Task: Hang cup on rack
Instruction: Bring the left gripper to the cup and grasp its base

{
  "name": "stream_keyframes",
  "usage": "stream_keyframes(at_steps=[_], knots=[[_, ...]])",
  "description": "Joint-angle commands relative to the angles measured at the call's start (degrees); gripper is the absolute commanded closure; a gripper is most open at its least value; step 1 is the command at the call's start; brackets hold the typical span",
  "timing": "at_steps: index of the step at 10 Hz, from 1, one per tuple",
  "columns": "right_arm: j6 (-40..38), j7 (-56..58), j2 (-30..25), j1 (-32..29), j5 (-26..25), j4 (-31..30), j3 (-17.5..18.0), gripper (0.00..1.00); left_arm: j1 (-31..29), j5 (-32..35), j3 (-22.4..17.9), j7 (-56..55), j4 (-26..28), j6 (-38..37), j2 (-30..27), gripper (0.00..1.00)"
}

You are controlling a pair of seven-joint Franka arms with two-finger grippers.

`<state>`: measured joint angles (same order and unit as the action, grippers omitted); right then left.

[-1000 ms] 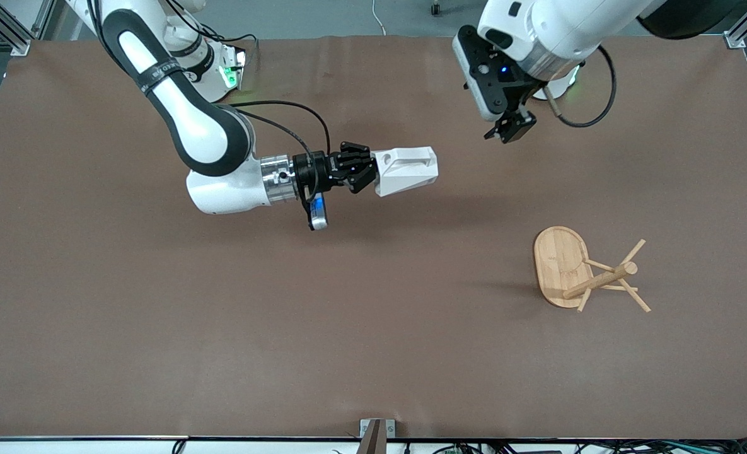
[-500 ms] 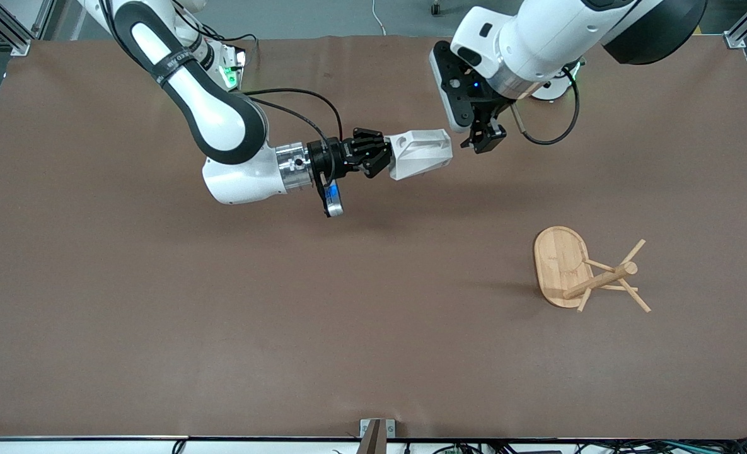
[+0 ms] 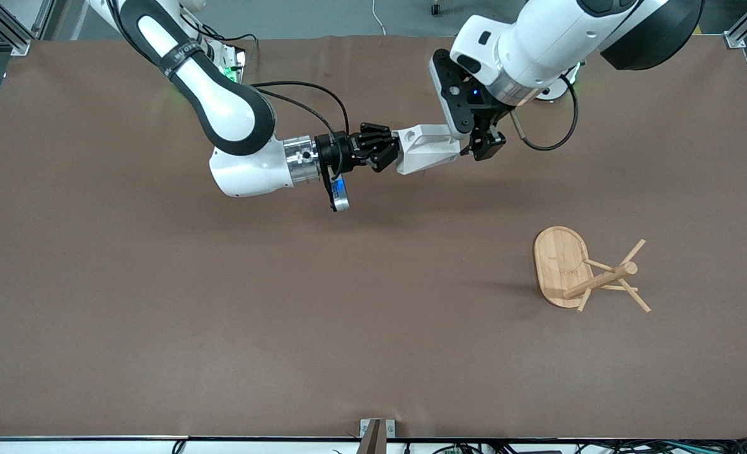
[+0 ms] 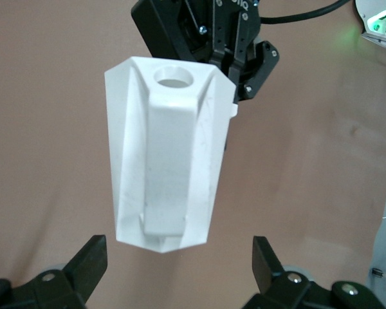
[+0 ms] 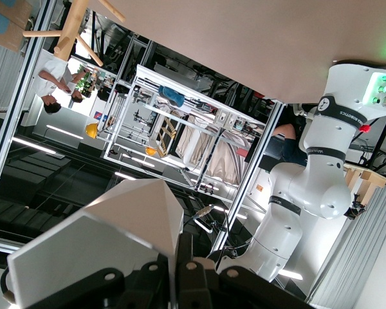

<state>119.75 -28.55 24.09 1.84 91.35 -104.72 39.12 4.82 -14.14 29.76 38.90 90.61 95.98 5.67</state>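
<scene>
The cup should go on a rack peg by the white cup's handle, so that has to stay free. My left gripper will next take the cup by its narrow end (image 4: 162,239).
The white faceted cup (image 3: 428,149) hangs on its side in the air over the table's middle. My right gripper (image 3: 391,151) is shut on the cup's rim wall. The cup (image 4: 164,161) shows its flat handle tab with the round hole, and the right gripper (image 4: 226,61) grips its wide end. My left gripper (image 3: 483,144) is open at the cup's narrow end. Its fingers (image 4: 93,259) straddle that end without touching. The right wrist view shows the cup (image 5: 109,225) pinched in my right gripper (image 5: 180,264). The bamboo rack (image 3: 590,277) stands nearer the front camera, toward the left arm's end.
The rack's oval base (image 3: 557,258) rests on the brown table mat (image 3: 222,315). A green-lit box (image 3: 229,70) and black cables lie by the right arm's base. The rack's pegs (image 5: 67,32) show in the right wrist view.
My right arm has carried the cup toward the left arm's end of the table. My left gripper has swung in to the cup's narrow end, fingers open around it.
</scene>
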Motion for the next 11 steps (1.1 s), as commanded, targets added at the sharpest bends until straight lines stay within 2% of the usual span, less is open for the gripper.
stream_keyframes(at_steps=[1,6,7,8,9,10,11], knots=[[0.57,1.13,-2.02,-1.31,3.30,-1.45,1.66,1.00,0.28,1.31,0.39,0.04,1.86,2.45,1.61,0.01],[1.01,1.13,-3.08,-1.58,4.37,-1.45,2.37,1.00,-0.16,1.31,2.23,-1.02,3.08,2.99,1.89,0.03],[1.01,1.13,-3.08,-1.58,4.37,-1.45,2.37,1.00,-0.33,1.31,2.23,-1.10,3.35,2.90,1.45,0.10],[1.18,1.13,-3.08,-1.49,4.19,-1.45,2.37,1.00,-0.42,1.22,2.23,-1.19,3.44,2.55,0.75,0.41],[1.18,1.13,-3.17,-1.58,4.19,-1.45,2.37,1.00,-0.68,1.31,2.23,-1.10,3.18,2.46,0.74,0.68],[1.18,1.13,-3.25,-1.58,4.36,-1.45,2.37,1.00,-0.95,1.31,2.23,-1.02,3.09,2.81,0.74,0.81],[1.18,1.13,-3.26,-1.58,4.37,-1.45,2.37,1.00,-1.04,1.22,2.06,-1.02,2.91,4.21,0.74,0.89]])
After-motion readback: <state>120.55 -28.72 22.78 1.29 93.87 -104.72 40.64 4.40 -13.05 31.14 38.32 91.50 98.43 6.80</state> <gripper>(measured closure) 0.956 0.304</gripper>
